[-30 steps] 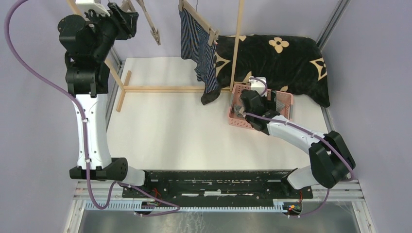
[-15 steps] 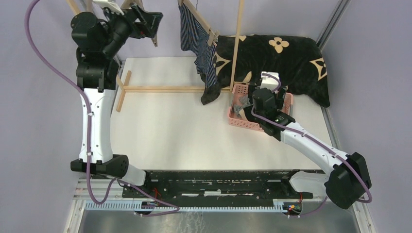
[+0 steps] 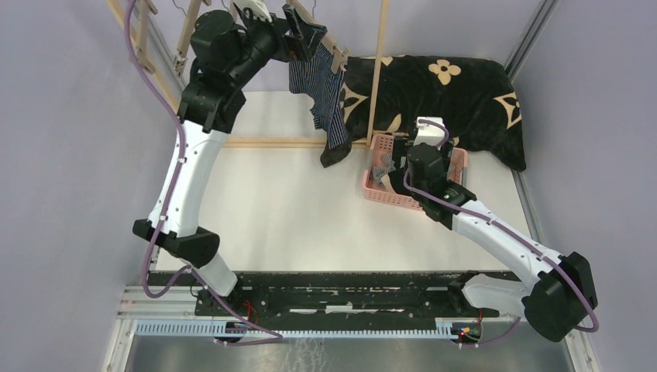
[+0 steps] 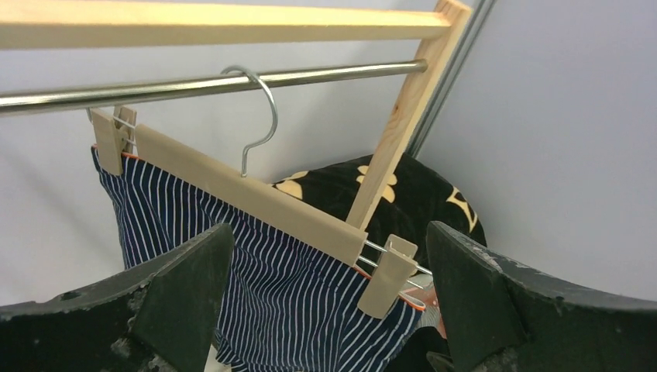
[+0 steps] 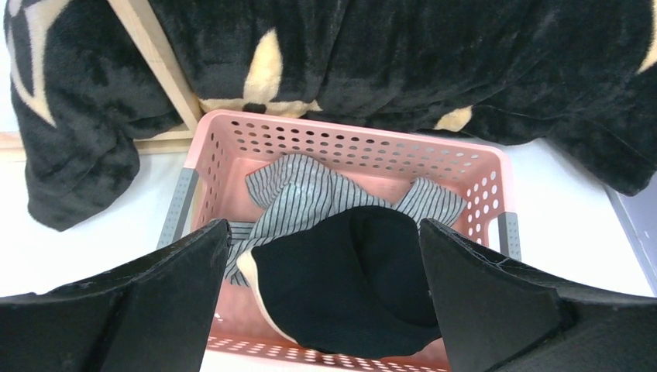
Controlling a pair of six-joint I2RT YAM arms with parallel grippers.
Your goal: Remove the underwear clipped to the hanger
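My left gripper will take the hanger by its wooden bar, between hook and clip [image 3: 328, 39], so the clips stay free to release the underwear.
One pair of underwear, dark navy with thin stripes [image 4: 271, 294], hangs from two clips on a wooden hanger [image 4: 256, 198] hooked on the metal rail [image 4: 155, 87]. My left gripper [image 4: 329, 232] is open and faces the hanger's right half, its fingers either side of the right clip [image 4: 387, 275] without touching it. From above, the left gripper [image 3: 306, 35] is up at the hanger, above the navy underwear [image 3: 319, 85]. My right gripper [image 5: 321, 225] hovers open and empty over the pink basket [image 5: 349, 143], which holds grey striped underwear [image 5: 310, 194] and black underwear [image 5: 349, 279].
A black flower-patterned blanket [image 3: 457, 93] lies behind the basket [image 3: 376, 190]. The rack's wooden upright [image 3: 377, 70] stands between hanger and blanket, and its base bar [image 3: 263, 142] crosses the white table. Empty hangers [image 3: 190, 23] hang at the far left.
My left arm swung right from the empty hangers to the hanger with the navy underwear, and its jaws opened wide. My right arm shifted slightly over the basket, still open.
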